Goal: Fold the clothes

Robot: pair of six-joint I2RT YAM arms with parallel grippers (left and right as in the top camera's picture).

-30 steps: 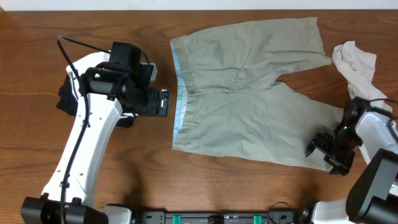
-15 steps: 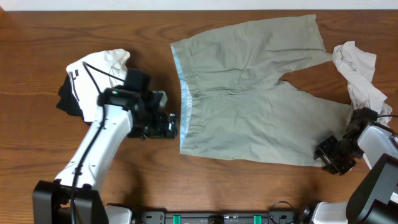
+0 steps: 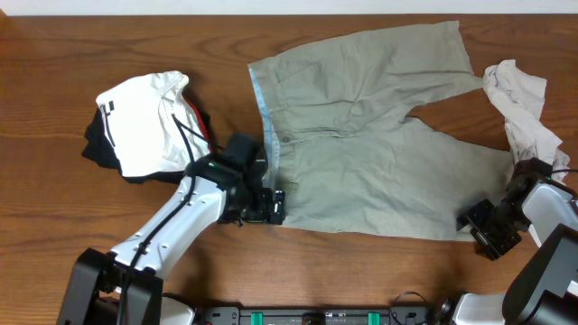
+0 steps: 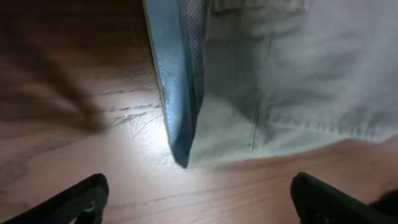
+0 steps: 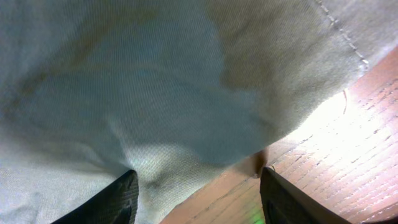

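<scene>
The robot's left gripper needs to grab the khaki shorts (image 3: 370, 144) by the waistband's near corner (image 3: 277, 222) next, to fold the near leg over the far one.
Khaki shorts (image 3: 370, 144) lie spread flat on the table, waistband to the left with its light blue lining showing. My left gripper (image 3: 267, 204) is open and empty, low over the wood just in front of the waistband's near corner (image 4: 181, 155); its two fingertips straddle bare wood (image 4: 202, 208). My right gripper (image 3: 484, 227) is open at the near leg's hem. In the right wrist view the khaki cloth (image 5: 155, 93) fills most of the frame, with bare wood at the lower right, and its hem edge lies between the open fingers (image 5: 196, 199).
A stack of folded white and black clothes (image 3: 144, 126) sits at the left. A crumpled white garment (image 3: 522, 99) lies at the far right. Bare wood table (image 3: 379, 271) runs along the front edge.
My left arm has swung right and toward the front, away from the folded stack, down to the shorts' near waistband corner. My right gripper has shifted slightly right at the leg hem.
</scene>
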